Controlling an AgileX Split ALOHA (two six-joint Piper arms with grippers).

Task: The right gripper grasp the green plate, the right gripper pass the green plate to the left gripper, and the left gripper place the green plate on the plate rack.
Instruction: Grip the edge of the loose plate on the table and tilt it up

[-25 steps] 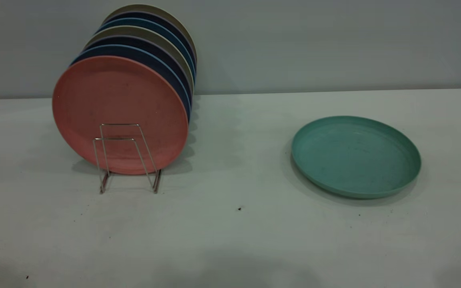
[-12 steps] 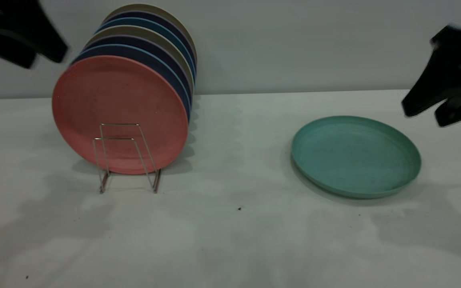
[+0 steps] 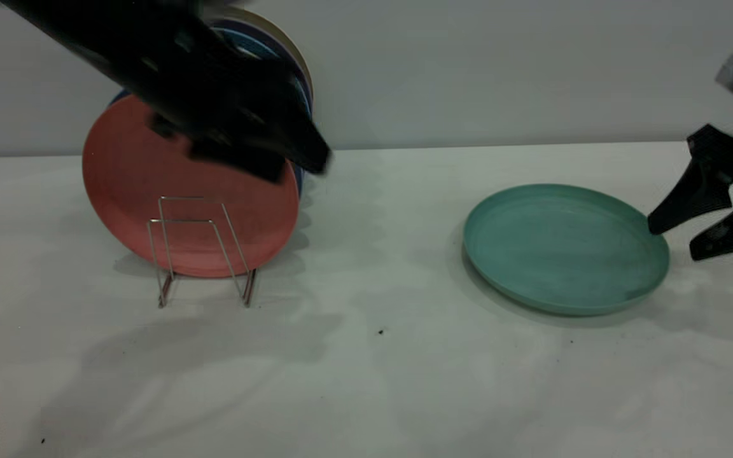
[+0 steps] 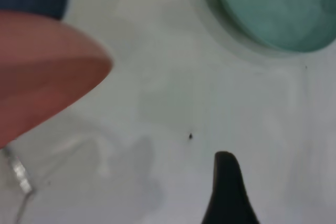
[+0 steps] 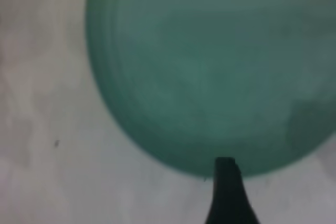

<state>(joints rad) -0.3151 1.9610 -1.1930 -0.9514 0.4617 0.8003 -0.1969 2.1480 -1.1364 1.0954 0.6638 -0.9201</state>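
Note:
The green plate will go to the left gripper, so the right gripper will next grab it by its raised rim.
The green plate lies flat on the table at the right; it also shows in the left wrist view and fills the right wrist view. My right gripper is open at the plate's right edge, one fingertip over the rim and the other outside it, near the table. My left gripper is open and empty in the air in front of the plates on the rack; one of its fingers shows above bare table. The wire plate rack stands at the left.
A salmon-pink plate stands foremost in the rack, with several blue, dark and beige plates behind it, partly hidden by the left arm. The pink plate and a rack wire show in the left wrist view. A white table meets a grey wall.
Both arms have come into view. The left gripper swung down and right in front of the racked plates. The right gripper dropped to the green plate's right rim. The plate has not moved.

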